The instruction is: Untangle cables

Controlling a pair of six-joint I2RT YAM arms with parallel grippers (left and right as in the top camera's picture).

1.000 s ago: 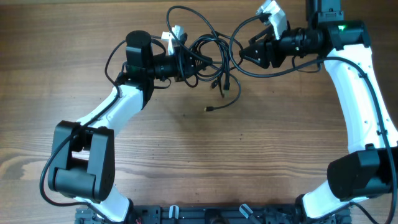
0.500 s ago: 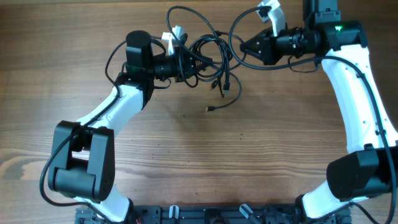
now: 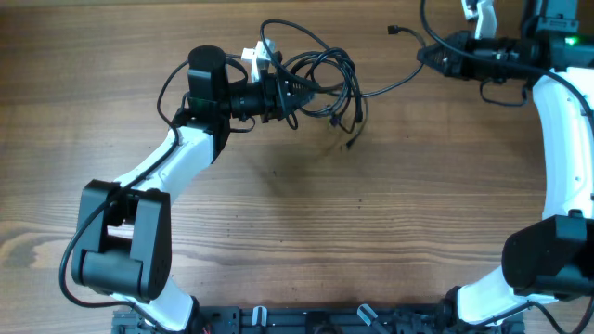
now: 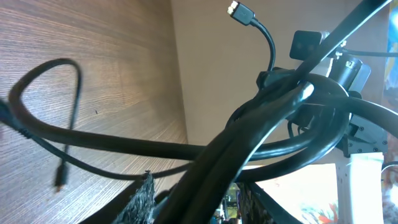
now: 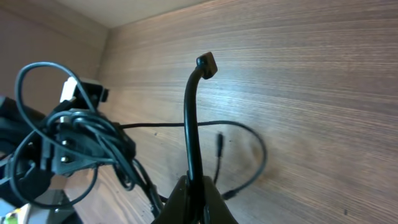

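The thick bundle (image 4: 273, 118) of the tangle (image 4: 200, 189) is between the open fingers of my left gripper. My left gripper needs to close. Closing now would hold the bundle.
The cables (image 3: 320, 74) form a black tangle of loops at the top middle of the table. My left gripper (image 3: 295, 93) reaches into it from the left. In the left wrist view its fingers (image 4: 146, 199) stand apart, and the thick bundle (image 4: 273, 118) runs between them. My right gripper (image 3: 429, 56) is at the far top right, shut on one strand (image 5: 189, 124). That strand's plug (image 5: 207, 62) sticks up past the jaws, and its other length stretches back to the tangle (image 5: 81, 137). A loose plug end (image 3: 351, 146) dangles below the tangle.
The wooden table (image 3: 306, 213) stretches below the cables. The left arm (image 3: 148, 176) slants across the left side and the right arm (image 3: 561, 130) runs down the right edge. A black rail (image 3: 306, 320) lines the front edge.
My right gripper has shut on a strand and pulled it far to the right and up. The tangle has slid a little to the right. My left jaws have parted.
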